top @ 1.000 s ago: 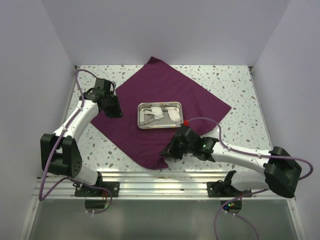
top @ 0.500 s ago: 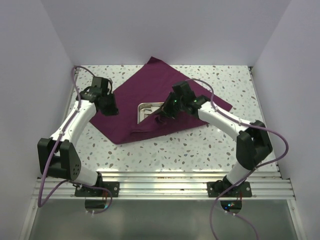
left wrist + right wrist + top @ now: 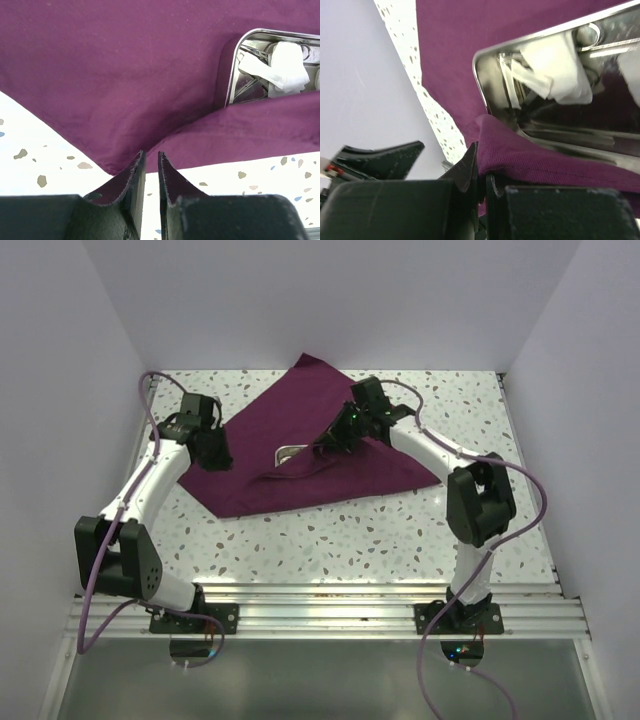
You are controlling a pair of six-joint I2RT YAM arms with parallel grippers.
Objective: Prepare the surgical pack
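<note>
The robot's right gripper should keep holding the hem and carry it about 7 cm outward and about 3 cm down before letting go, because white gauze [image 3: 555, 70] and instruments lie uncovered beyond it, and opening now would leave the hem short of the tray's far edge.
The maroon cloth [image 3: 300, 405] lies on the speckled table, its near part folded back over the steel tray [image 3: 289, 452], of which only the left end shows. My right gripper [image 3: 331, 444] is shut on the cloth's hem [image 3: 545, 155] just above the tray [image 3: 487, 90]. White gauze [image 3: 555, 70] and metal instruments [image 3: 248, 86] lie in the tray's uncovered end [image 3: 231, 75]. My left gripper [image 3: 218, 458] hovers at the cloth's left corner [image 3: 107, 165], its jaws a narrow gap apart with nothing between them [image 3: 150, 157].
White walls close in the table on the left, back and right. The right arm's elbow [image 3: 480, 505] stands over the right half of the table. An aluminium rail [image 3: 330, 615] runs along the near edge.
My right gripper has carried the cloth's near corner from the front of the table up and over the tray, covering most of it. The left gripper has shifted only slightly toward the back.
</note>
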